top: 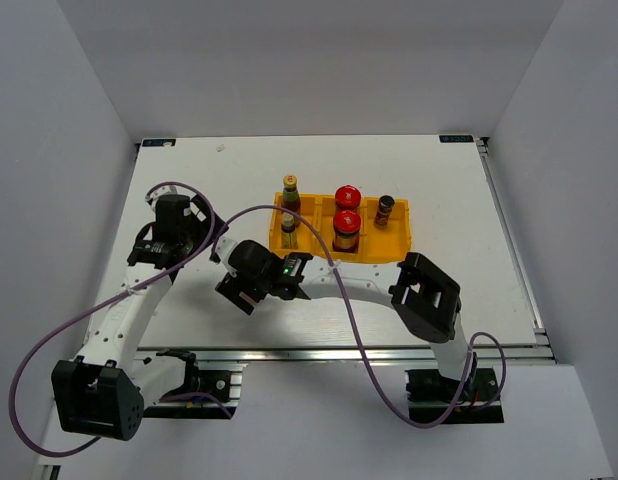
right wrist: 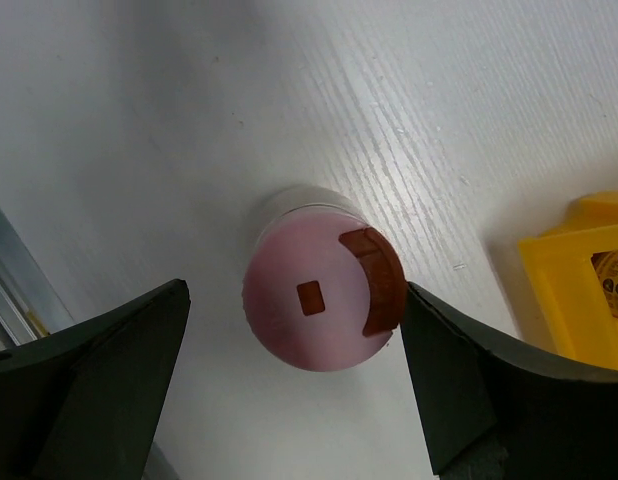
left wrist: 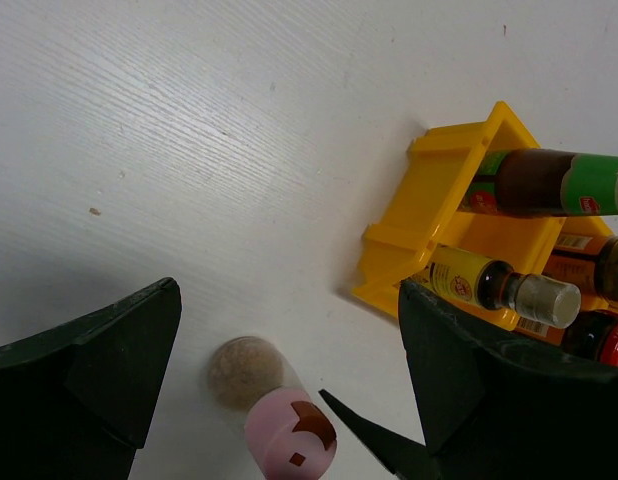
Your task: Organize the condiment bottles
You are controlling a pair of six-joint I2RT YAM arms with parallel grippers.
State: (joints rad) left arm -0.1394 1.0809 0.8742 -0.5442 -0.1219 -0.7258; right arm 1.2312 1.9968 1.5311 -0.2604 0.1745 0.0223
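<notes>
The right gripper's finger reaches beside the side of the pink cap, so the gripper should close on the cap now.
A pink-capped bottle [right wrist: 319, 300] with tan contents stands on the white table, left of the yellow tray [top: 401, 240]. My right gripper [right wrist: 294, 300] is open, straight above it, one finger on each side of the cap; the right finger is almost touching. My left gripper [left wrist: 287, 300] is open and empty, close by; the pink-capped bottle also shows there [left wrist: 289, 435]. In the top view my right gripper [top: 241, 290] hides this bottle. In the tray stand a yellow-capped bottle, a silver-capped one, two red-capped ones [top: 347, 196] and a slim dark one [top: 385, 210].
The tray's left corner [left wrist: 429, 200] lies close to both grippers. The left arm [top: 174, 225] and the right arm [top: 369, 285] meet on the table's left part. A metal rail [top: 339, 352] runs along the near edge.
</notes>
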